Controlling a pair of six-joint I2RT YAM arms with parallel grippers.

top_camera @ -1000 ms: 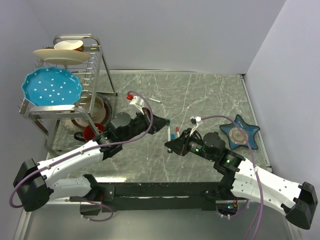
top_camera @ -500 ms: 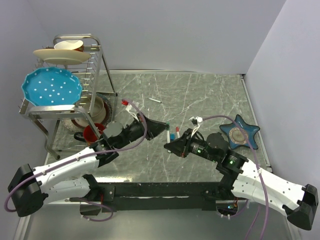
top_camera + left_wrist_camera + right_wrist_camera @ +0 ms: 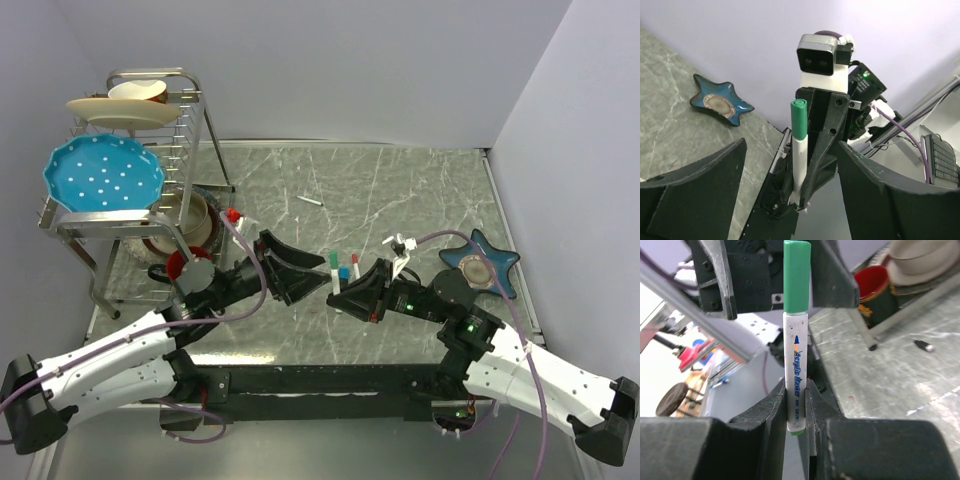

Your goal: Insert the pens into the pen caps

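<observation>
Next, my left gripper grabs the green pen cap (image 3: 334, 260) (image 3: 799, 119) to insert the white pen fully, and the white pen's lower body stays for my right gripper.
A white pen (image 3: 796, 365) marked "Acrylic Marker" stands upright with a green pen cap (image 3: 797, 275) seated on its top end. My right gripper (image 3: 797, 390) is shut on its lower barrel. In the top view this pen (image 3: 334, 268) sits between both arms, with the right gripper (image 3: 340, 290) at its base. My left gripper (image 3: 315, 272) is open, its fingers spread either side of the capped pen (image 3: 799, 150) without touching it. Two more pens, one red-capped (image 3: 355, 260) and one blue-capped (image 3: 345, 272), lie just behind. A small pen (image 3: 311, 200) lies farther back on the table.
A metal dish rack (image 3: 190, 120) stands at the back left holding a blue plate (image 3: 105, 178) and pale dishes, with a red cup (image 3: 180, 265) beneath. A blue star-shaped dish (image 3: 480, 265) sits at the right. A small black item (image 3: 922, 345) lies on the marble table.
My left gripper has gone from shut to open and drawn back to the left, leaving the green cap on the pen. The right gripper keeps its grip and has shifted slightly.
</observation>
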